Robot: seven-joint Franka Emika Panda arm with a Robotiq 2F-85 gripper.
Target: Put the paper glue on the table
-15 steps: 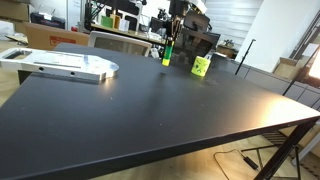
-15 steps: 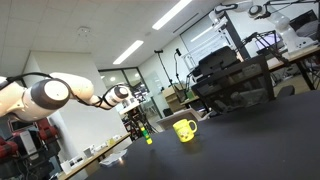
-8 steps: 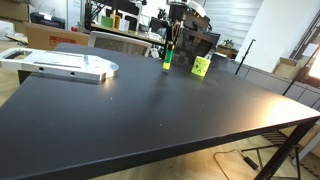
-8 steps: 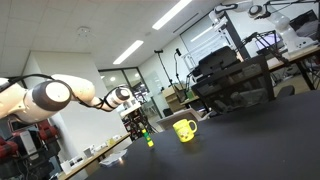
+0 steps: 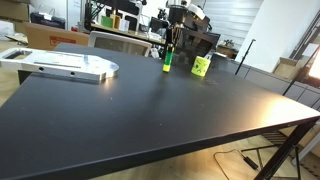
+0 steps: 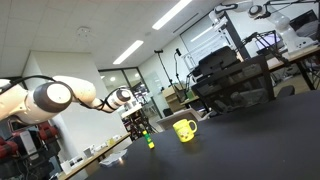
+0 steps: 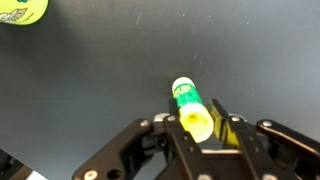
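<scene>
The paper glue's lower end meets the black tabletop beside the cup, and the glue would remain standing, so it is time to open my gripper now.
The paper glue is a slim yellow-green stick standing upright at the far side of the black table. It also shows in an exterior view and in the wrist view. My gripper comes down from above, and its two fingers close around the stick's upper end. The stick's base looks at or just above the table top. A wider lime-green cup stands a short way beside it, apart from it, and shows in the wrist view corner.
A flat grey metal plate lies at the table's far corner. The cup stands near the gripper. Shelves, stands and lab equipment crowd the room behind the table. The table's near edge drops off to the floor.
My gripper has moved the glue stick slightly down and sideways, closer to the table top. The cup and the metal plate have not moved.
</scene>
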